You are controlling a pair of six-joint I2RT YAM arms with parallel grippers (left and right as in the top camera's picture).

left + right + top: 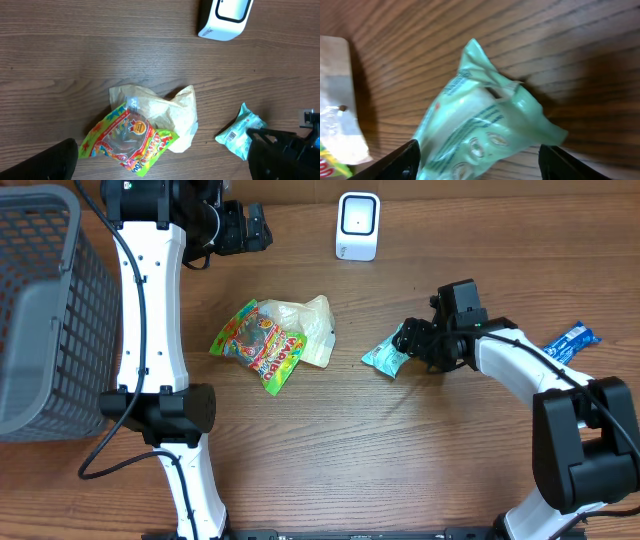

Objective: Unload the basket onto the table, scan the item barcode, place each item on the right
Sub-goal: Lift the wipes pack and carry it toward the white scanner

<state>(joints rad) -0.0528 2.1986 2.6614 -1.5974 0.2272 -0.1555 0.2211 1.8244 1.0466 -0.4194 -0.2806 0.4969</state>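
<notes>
I should next grab the mint-green packet point(383, 357) with my right gripper on the side away from its barcode, so the barcode stays uncovered to scan.
A mint-green packet point(383, 357) lies on the wooden table, its barcode facing up in the left wrist view point(241, 131). My right gripper point(413, 340) is right at it. In the right wrist view the packet point(480, 115) fills the space between the fingers, and the gripper point(479, 155) stands open with a gap on the right side. The white scanner point(358, 225) stands at the back of the table. My left gripper point(250, 225) hovers open at the back left, well above the table, with nothing between its fingers point(55, 160).
A colourful candy bag point(262, 348) lies on a pale crumpled bag point(310, 325) in the middle of the table. A blue packet point(570, 340) lies at the far right. A grey basket point(40, 310) stands at the left edge.
</notes>
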